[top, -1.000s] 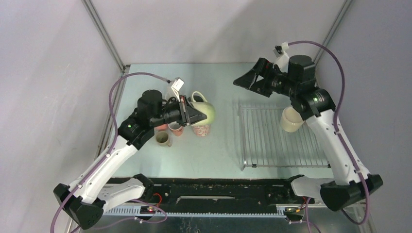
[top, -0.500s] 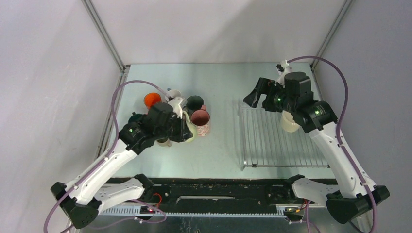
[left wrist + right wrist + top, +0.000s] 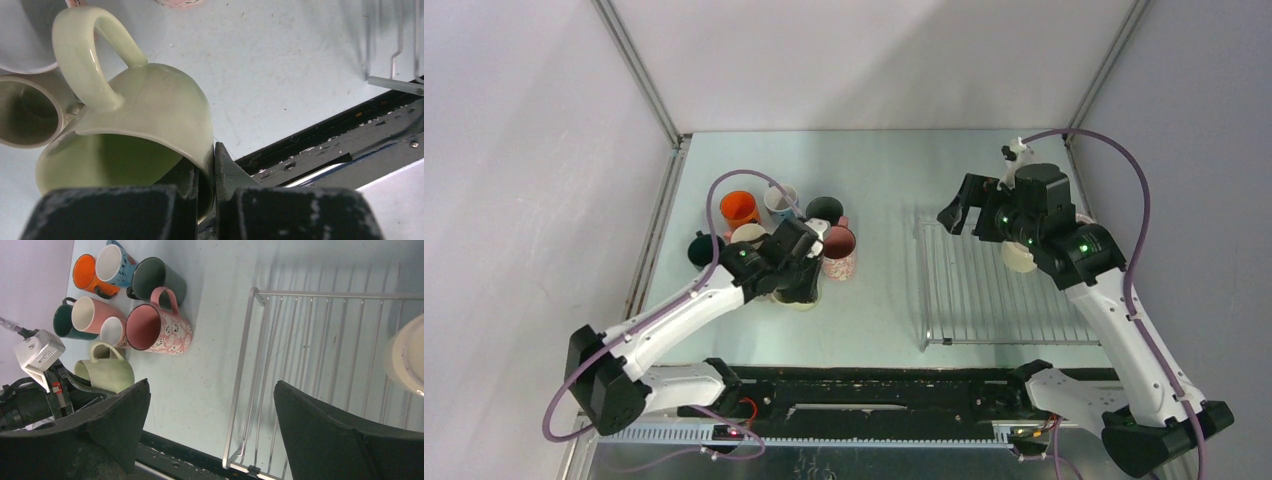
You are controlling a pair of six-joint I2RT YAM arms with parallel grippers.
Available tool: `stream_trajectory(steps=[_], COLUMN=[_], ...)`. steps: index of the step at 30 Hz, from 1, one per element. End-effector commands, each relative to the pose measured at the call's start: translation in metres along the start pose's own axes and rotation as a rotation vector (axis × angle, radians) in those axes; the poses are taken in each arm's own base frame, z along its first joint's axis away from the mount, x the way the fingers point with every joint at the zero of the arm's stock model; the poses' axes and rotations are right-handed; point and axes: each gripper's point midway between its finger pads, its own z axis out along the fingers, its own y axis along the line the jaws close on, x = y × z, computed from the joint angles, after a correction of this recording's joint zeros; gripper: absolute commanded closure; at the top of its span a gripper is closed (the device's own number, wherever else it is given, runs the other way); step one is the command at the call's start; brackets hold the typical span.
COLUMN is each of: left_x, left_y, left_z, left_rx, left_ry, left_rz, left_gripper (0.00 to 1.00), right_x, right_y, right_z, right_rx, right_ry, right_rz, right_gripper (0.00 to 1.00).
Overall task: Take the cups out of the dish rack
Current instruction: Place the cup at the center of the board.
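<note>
The green cup hangs tilted above the table, so it would drop and tip beside the beige cup if I opened my left gripper now. I should lower it about 7 cm first, then let go of the cup.
My left gripper [image 3: 796, 278] is shut on the wall of a pale green cup [image 3: 150, 110], one finger inside the rim and one outside. It holds the cup low at the near edge of a cluster of cups [image 3: 784, 225] on the table's left. The green cup [image 3: 107, 371] is tilted, handle away from the fingers. On the right lies the dish rack [image 3: 984, 300], with one cream cup [image 3: 1021, 255] on its far right. My right gripper [image 3: 957, 205] hangs open above the rack's far left corner [image 3: 255, 292], holding nothing. The cream cup [image 3: 406, 360] sits to its right.
The cluster holds an orange cup [image 3: 739, 208], a white and blue one [image 3: 779, 198], a dark teal one [image 3: 824, 210], a pink patterned one [image 3: 838, 250], a dark green one [image 3: 704, 248] and a beige one [image 3: 25, 112]. A black rail [image 3: 874, 385] runs along the near edge.
My left arm has swung the pale green cup down and nearer, to the cluster's near side. My right gripper has dropped from the back towards the rack, still open.
</note>
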Motion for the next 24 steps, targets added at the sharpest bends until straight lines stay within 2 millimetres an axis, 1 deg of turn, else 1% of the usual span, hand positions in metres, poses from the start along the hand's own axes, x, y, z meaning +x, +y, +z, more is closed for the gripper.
stream_trajectory(steps=[1,10,17,24], left_x=[-0.007,0.007,0.013,0.020], left_y=[0.006,0.006,0.009,0.013], left_z=[0.013,0.041,0.056,0.068], left_rx=[-0.037,-0.034,-0.053,-0.073], left_ry=[-0.021,0.085,0.146,0.194], left_rz=[0.070,0.113,0.147,0.157], left_gripper=[1.00,1.00,1.00,1.00], right_x=[0.002,0.014,0.016,0.023], right_y=[-0.006,-0.013,-0.016,-0.020], right_z=[-0.007,-0.005,-0.006,-0.005], right_rx=[0.018,0.033,0.048,0.060], right_ry=[-0.020,0.004,0.008,0.033], right_rz=[-0.040,-0.043,-0.051,-0.054], right_gripper=[0.00,0.00,0.00,0.00])
